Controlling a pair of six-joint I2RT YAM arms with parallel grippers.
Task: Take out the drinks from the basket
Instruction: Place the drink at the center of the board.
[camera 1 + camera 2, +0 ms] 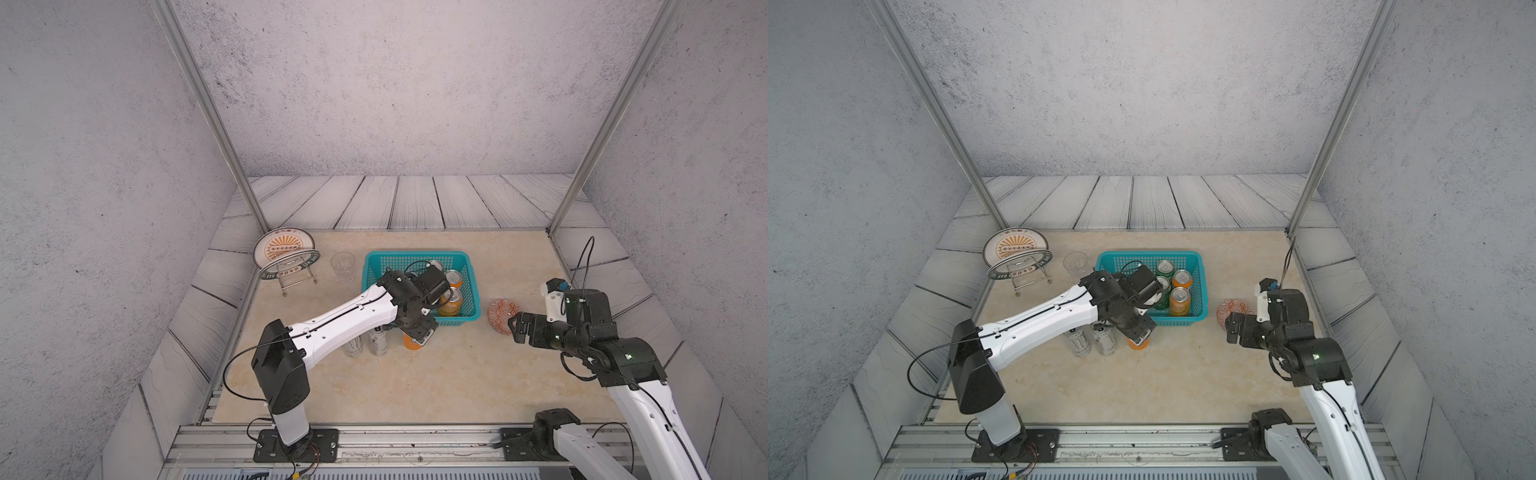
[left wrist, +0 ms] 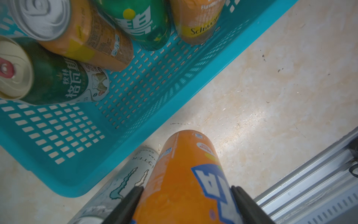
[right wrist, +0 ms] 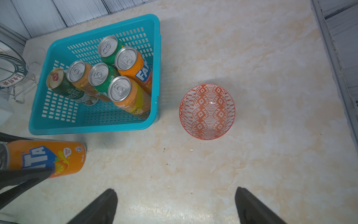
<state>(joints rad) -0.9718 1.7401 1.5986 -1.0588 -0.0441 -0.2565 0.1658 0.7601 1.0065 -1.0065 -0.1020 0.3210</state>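
Observation:
My left gripper holds the orange can, and the orange can's lower edge hangs above the tabletop beside the basket. I will lower the can before my left gripper lets it go.
The turquoise basket (image 1: 415,254) (image 3: 93,130) holds several upright drinks: orange cans (image 3: 133,66), green cans (image 3: 100,77) and a white-green can with a gold top (image 3: 58,81). Just in front of the basket an orange can (image 1: 412,343) (image 2: 184,174) hangs just above the table, with my left gripper (image 1: 417,332) (image 2: 187,191) shut on it from above, a finger on each side. Two tall silver-white cans (image 1: 354,343) (image 1: 378,341) stand beside it. My right gripper (image 1: 515,326) (image 3: 175,194) hangs open and holds nothing, over bare table to the right of the basket.
A small patterned orange dish (image 1: 500,313) (image 3: 207,111) sits between the basket and my right gripper. A clear cup (image 1: 343,266) stands left of the basket, and plates on a wire rack (image 1: 286,253) lie further left. A metal rail (image 1: 374,440) runs along the front edge.

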